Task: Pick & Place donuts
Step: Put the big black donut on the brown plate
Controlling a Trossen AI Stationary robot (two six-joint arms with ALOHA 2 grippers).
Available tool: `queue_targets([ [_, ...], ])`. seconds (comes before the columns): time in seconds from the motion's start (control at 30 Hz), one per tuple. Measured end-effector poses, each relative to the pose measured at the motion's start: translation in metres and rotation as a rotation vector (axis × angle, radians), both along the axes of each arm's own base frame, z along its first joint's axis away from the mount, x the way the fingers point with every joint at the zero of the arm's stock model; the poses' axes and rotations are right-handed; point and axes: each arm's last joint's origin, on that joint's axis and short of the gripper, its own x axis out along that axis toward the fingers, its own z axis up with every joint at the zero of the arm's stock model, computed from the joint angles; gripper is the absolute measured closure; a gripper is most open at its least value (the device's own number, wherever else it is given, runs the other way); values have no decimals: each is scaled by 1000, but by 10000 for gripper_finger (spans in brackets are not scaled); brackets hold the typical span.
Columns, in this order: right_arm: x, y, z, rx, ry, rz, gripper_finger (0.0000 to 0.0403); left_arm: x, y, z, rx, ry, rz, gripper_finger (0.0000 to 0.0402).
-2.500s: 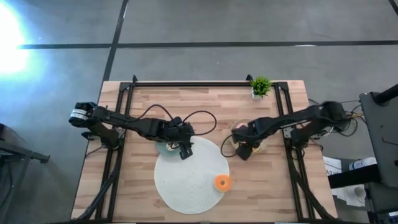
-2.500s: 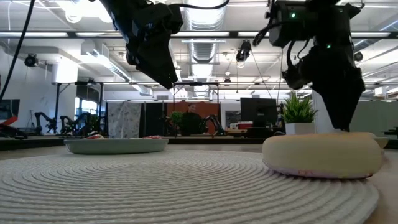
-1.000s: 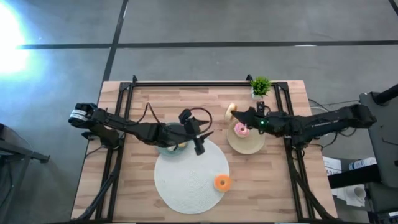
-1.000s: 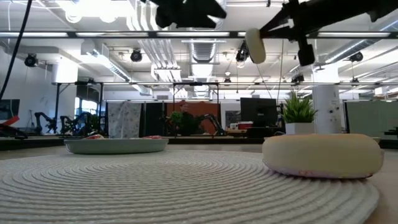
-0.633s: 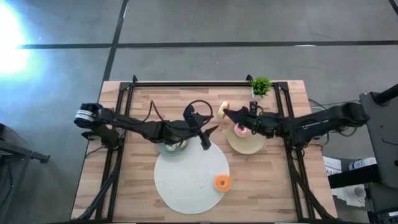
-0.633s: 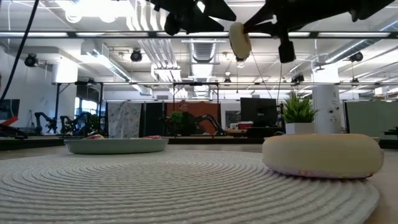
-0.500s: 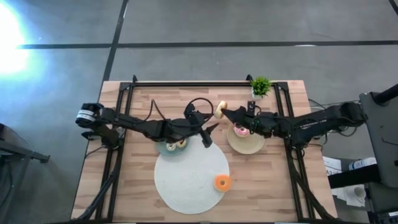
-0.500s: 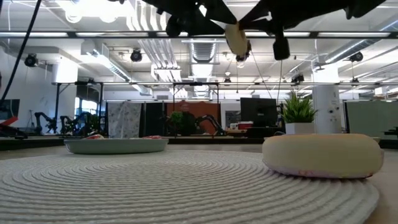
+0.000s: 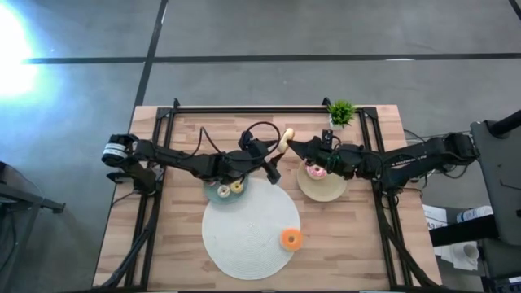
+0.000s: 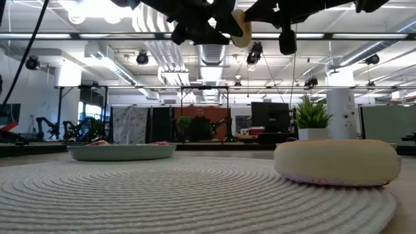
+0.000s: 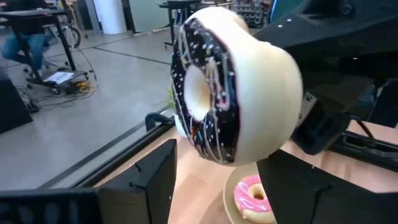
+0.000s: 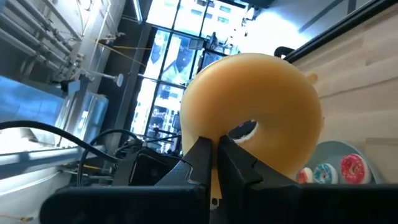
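Observation:
My left gripper next grabs the dark-brown-frosted donut by its ring (image 9: 284,142) beside the hole, to place it on the beige plate (image 9: 330,191).
High above the table's far middle, my right gripper (image 9: 295,146) (image 12: 216,146) is shut on a dark-brown-frosted donut (image 9: 285,139) (image 11: 230,81) with a cream underside. My left gripper (image 9: 275,160) (image 11: 221,165) is open right in front of that donut, a finger on either side below it. I cannot tell whether it touches. A pink-frosted donut (image 9: 316,170) lies on the beige plate (image 9: 330,191). An orange donut (image 9: 291,238) lies flat on the white mat (image 9: 244,232). Small donuts (image 9: 229,189) lie on the teal plate (image 9: 213,195). My right gripper pinches the donut's ring (image 12: 205,127) between its two fingers, beside the hole. It comes level from the table's right. The donut stands on edge, lifted clear, with its frosted face (image 11: 199,99) toward my left gripper and its plain underside toward my right wrist.
A small potted plant (image 9: 341,112) stands at the far right corner. Black rails (image 9: 244,109) run along the table's far, left and right sides. In the low view, the mat donut (image 10: 338,162) and the teal plate (image 10: 120,151) lie well below both grippers.
My right gripper has carried the donut toward the table's left, keeping it high and on edge. My left gripper has swung from over the mat's far edge toward the far edge and up to the donut, staying open.

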Motion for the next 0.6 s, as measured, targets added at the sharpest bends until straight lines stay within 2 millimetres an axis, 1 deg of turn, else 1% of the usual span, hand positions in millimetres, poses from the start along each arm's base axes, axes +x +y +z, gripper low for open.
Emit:
queue_targets([
  [0.1,0,0,0,12,-2,15,394,0,1,0,21,12,-1,215],
  [0.2,0,0,-4,43,29,21,385,0,1,0,46,33,-9,242],
  [0.27,0,0,-9,83,59,17,373,1,1,-2,68,56,-25,272],
  [0.37,-1,0,-13,119,86,12,349,1,1,-1,95,80,-33,330],
  [0.43,-3,0,-12,113,86,18,331,1,1,0,106,84,-32,373],
  [0.47,-4,1,-10,97,93,37,320,1,1,0,106,87,-33,385],
  [0.53,-8,2,-7,62,116,95,300,1,1,-1,108,101,-35,392],
  [0.6,-17,3,-6,60,178,160,280,1,1,-2,108,120,-38,394],
])
